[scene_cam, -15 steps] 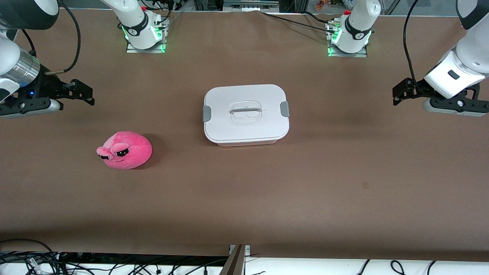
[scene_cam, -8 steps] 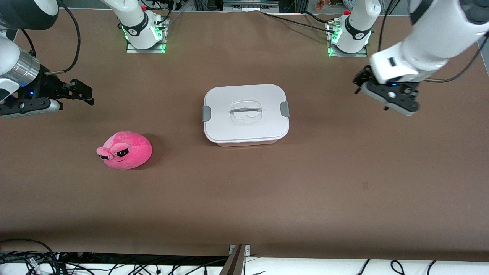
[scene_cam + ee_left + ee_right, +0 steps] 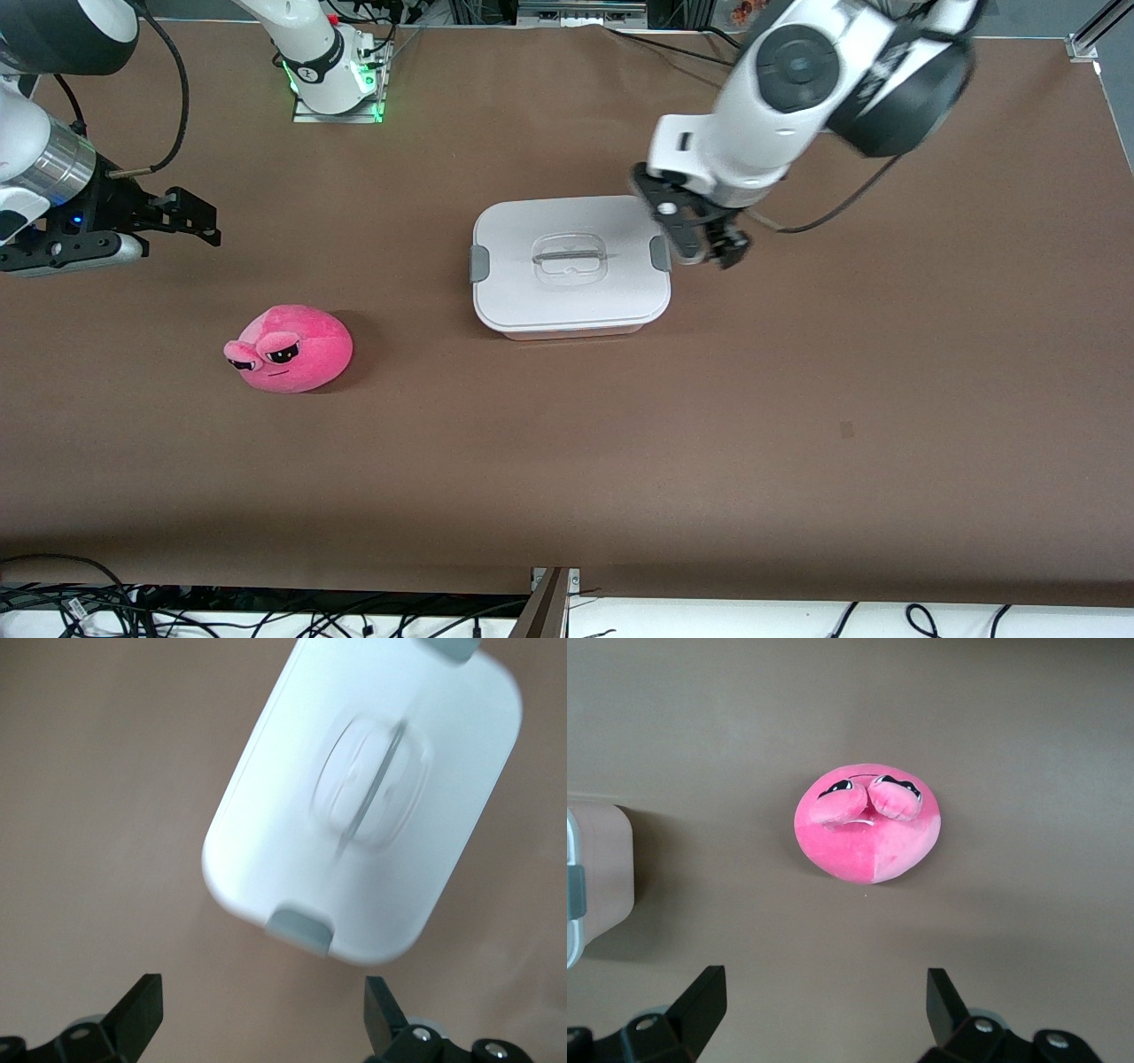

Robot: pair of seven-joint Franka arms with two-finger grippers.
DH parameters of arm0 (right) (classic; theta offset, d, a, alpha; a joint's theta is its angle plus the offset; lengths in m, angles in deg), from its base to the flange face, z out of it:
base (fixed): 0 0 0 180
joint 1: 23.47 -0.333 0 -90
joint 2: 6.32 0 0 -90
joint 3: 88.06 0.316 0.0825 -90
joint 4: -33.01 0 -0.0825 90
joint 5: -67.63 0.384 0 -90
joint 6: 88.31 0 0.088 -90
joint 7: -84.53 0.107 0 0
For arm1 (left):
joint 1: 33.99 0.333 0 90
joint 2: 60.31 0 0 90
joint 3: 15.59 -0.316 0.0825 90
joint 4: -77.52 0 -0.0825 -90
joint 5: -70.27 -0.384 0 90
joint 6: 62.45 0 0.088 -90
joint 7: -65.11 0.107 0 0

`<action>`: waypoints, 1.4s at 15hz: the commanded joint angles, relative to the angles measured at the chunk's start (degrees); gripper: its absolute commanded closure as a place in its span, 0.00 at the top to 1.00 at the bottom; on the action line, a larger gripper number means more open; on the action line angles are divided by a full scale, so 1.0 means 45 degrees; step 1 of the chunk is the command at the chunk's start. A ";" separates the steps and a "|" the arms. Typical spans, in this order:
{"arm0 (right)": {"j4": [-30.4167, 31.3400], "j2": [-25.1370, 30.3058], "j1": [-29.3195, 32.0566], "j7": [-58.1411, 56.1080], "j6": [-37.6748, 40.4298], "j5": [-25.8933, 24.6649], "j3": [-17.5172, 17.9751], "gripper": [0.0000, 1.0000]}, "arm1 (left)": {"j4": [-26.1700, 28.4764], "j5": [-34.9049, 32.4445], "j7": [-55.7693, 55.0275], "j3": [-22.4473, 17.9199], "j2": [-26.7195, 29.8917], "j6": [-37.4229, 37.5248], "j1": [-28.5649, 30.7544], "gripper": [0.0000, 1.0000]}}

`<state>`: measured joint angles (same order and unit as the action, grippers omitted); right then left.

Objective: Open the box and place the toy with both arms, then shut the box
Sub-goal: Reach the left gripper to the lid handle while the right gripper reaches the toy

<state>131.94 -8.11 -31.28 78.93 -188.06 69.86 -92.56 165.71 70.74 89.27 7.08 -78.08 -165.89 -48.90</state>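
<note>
The white lid should be lifted open so there is room for the toy (image 3: 291, 348), so my left gripper should grab the lid by its recessed handle (image 3: 569, 255) to open the box.
The box (image 3: 571, 306) sits mid-table with its white lid on, a grey clip (image 3: 659, 253) at each short end and a recessed handle in the middle. It also shows in the left wrist view (image 3: 292, 815). My left gripper (image 3: 700, 235) is open and empty, in the air just off the box's clip at the left arm's end. The pink plush toy (image 3: 291, 348) lies toward the right arm's end, nearer the front camera than the box; it also shows in the right wrist view (image 3: 868, 824). My right gripper (image 3: 190, 217) is open, empty and waits at the table's right-arm end.
The right arm's base (image 3: 332, 75) stands at the table edge farthest from the front camera. Cables lie along the table's near edge (image 3: 549, 585). Bare brown table surrounds the box and toy.
My left arm has swung in from the table's end to the box's clip at the left arm's end. The right arm, the box and the toy have not moved.
</note>
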 commanded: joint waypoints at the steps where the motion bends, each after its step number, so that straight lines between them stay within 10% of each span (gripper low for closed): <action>1: 0.1252 -0.0206 -0.0063 -0.0161 -0.1537 0.0168 -0.0074 1.00 | -0.0848 -0.0707 0.0954 0.0039 -0.1554 -0.1517 -0.0881 1.00; 12: 0.5025 -0.1884 -0.0004 -0.0591 -0.8393 0.0168 -0.0093 1.00 | -0.0379 -0.1392 0.1485 0.0040 -0.3140 -0.2793 -0.2875 1.00; 15: 0.5437 -0.2372 -0.0004 -0.0592 -0.9589 0.0206 -0.0093 1.00 | -0.0360 -0.1393 0.1407 0.0020 -0.3199 -0.2872 -0.2878 0.34; 21: 0.5340 -0.3018 -0.0004 -0.0611 -1.0489 0.0187 -0.0054 0.95 | -0.0359 -0.1393 0.1407 -0.0039 -0.3297 -0.2852 -0.2839 0.00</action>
<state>155.86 -21.47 -31.23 77.52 -234.13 69.89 -92.75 164.65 65.77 95.50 6.79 -92.61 -178.79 -61.61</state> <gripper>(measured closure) 0.009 0.740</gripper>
